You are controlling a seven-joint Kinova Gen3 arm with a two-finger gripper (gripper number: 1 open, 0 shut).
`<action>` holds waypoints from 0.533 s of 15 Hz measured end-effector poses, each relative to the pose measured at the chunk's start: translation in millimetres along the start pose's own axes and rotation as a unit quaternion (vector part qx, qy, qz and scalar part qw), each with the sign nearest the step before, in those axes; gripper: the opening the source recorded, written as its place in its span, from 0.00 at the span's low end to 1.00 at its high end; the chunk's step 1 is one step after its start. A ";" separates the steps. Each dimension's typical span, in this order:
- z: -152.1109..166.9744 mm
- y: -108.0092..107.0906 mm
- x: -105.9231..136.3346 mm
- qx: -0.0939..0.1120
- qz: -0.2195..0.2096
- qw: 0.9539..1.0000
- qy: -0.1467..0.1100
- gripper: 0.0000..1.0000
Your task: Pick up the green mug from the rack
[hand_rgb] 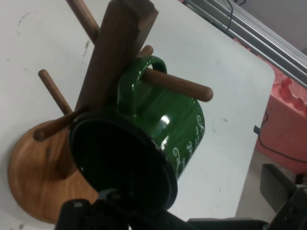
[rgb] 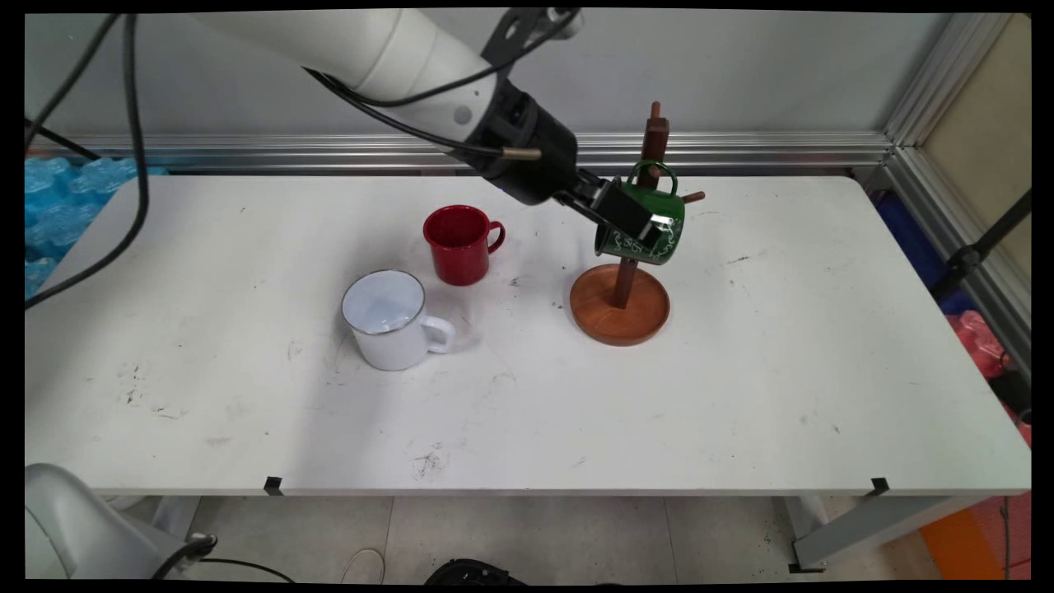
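I will next grab the green enamel mug by its dark rim (hand_rgb: 169,173) to lift it off the wooden mug tree (hand_rgb: 103,72).
A green enamel mug (rgb: 650,226) hangs tilted on the wooden mug tree (rgb: 619,306). Its handle (hand_rgb: 136,79) is looped over one of the tree's pegs (hand_rgb: 184,86), and its dark mouth faces the hand. My gripper (rgb: 624,216) is right at the mug's rim. In the hand view its fingers stand wide apart at the bottom corners, one fingertip (hand_rgb: 280,191) well clear of the mug's side, so the gripper (hand_rgb: 168,213) is open around the rim. A red mug (rgb: 459,244) and a white mug (rgb: 389,319) stand upright on the table to the left.
The white table (rgb: 741,395) runs to an aluminium rail along the wall. The tree's other pegs (hand_rgb: 53,91) are bare. Blue packing material (rgb: 58,206) lies off the left end, and red and blue items sit beyond the right edge.
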 end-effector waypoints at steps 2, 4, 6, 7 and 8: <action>8.5 0.1 -0.1 -0.001 -0.006 1.000 0.000 1.00; 16.2 -0.2 -0.2 -0.003 -0.010 1.000 -0.001 1.00; 23.4 -0.9 -0.6 -0.005 -0.013 1.000 -0.001 1.00; 26.7 -1.4 -0.7 -0.006 -0.015 1.000 -0.001 1.00; 29.3 -1.8 -0.7 -0.007 -0.016 1.000 -0.001 1.00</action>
